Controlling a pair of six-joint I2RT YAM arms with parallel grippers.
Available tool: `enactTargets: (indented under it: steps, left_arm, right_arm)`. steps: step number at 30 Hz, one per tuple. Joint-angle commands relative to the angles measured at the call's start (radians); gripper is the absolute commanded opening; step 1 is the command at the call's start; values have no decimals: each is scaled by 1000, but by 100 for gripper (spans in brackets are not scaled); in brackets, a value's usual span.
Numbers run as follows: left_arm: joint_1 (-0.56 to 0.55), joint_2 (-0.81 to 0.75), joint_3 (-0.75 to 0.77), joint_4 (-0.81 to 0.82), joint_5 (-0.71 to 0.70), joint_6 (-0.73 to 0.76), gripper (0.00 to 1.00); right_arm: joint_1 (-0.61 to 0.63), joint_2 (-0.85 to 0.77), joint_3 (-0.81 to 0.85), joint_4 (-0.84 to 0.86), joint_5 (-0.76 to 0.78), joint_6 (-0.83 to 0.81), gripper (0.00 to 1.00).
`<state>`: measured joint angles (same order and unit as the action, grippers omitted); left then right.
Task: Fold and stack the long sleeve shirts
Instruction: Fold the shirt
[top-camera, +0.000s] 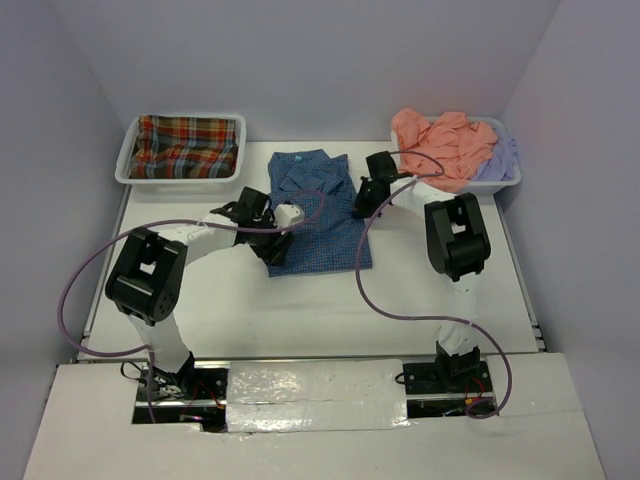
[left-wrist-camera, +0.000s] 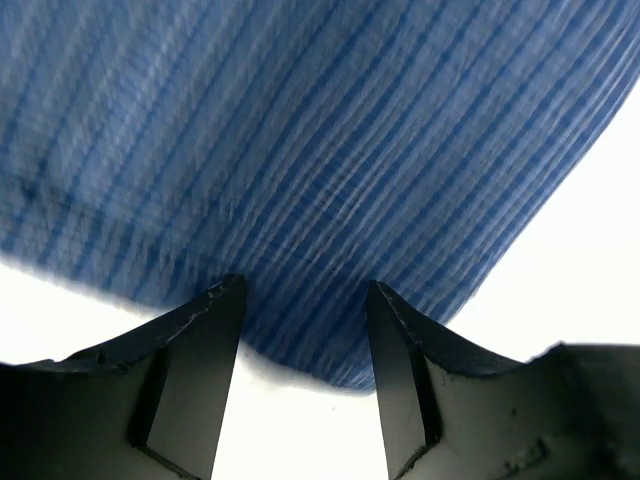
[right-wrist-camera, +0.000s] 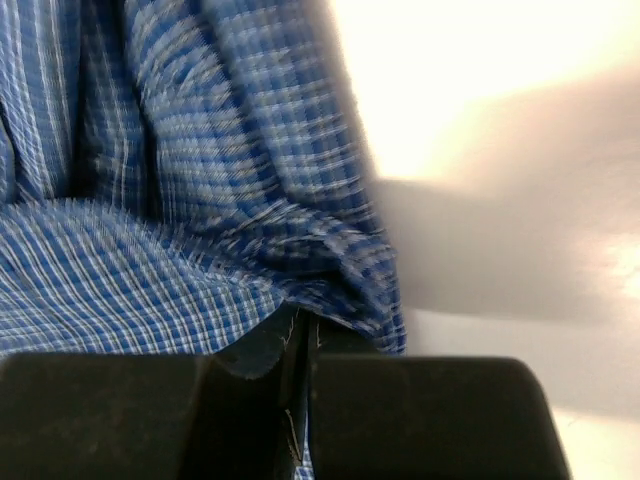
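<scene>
I need to grab the blue checked shirt (top-camera: 318, 205) by the near left corner (top-camera: 274, 268) of its folded edge with my left gripper next. The folded part will then be brought over the rest of the shirt.
The blue checked shirt (top-camera: 318, 205) lies partly folded on the white table at centre. My left gripper (top-camera: 268, 247) is at its lower left corner; in the left wrist view the gripper (left-wrist-camera: 305, 300) is open, its fingers (left-wrist-camera: 205, 340) straddling the shirt's hem (left-wrist-camera: 330, 180). My right gripper (top-camera: 364, 197) is at the shirt's right edge; in the right wrist view it (right-wrist-camera: 305, 325) is shut on a fold of the blue cloth (right-wrist-camera: 170, 230). The red-green plaid shirt (top-camera: 185, 145) lies in the left tray. The salmon shirt (top-camera: 445, 140) and the lavender shirt (top-camera: 498, 160) lie in the right tray.
A white tray (top-camera: 127, 162) stands at the back left and another (top-camera: 512, 180) at the back right. Purple cables (top-camera: 385, 300) loop over the table from both arms. Walls close the back and both sides.
</scene>
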<state>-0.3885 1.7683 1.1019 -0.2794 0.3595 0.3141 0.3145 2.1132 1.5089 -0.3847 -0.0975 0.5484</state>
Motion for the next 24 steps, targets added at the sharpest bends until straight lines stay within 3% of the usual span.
enactTargets:
  steps: [1,7,12,15,16,19,24]
  left_arm:
    - [-3,0,-36,16,-77,40,64]
    - [-12,-1,-76,32,-91,82,66]
    - [-12,-39,-18,0,-51,74,67]
    - [-12,-102,42,-70,-28,105,67]
    - [-12,-124,53,-108,-7,144,67]
    - [-41,-202,76,-171,-1,274,68]
    - [-168,-293,-80,-186,-132,492,68]
  right_arm:
    - [-49,5,27,92,-25,76,0]
    - [-52,82,99,47,-14,53,0]
    - [-42,-10,62,50,-2,9,0]
    - [-22,-123,42,1,94,-59,15]
    - [-11,-184,22,-26,126,-77,29]
    - [3,-307,-65,-78,194,-123,51]
    - [6,-473,-315,-65,147,-96,62]
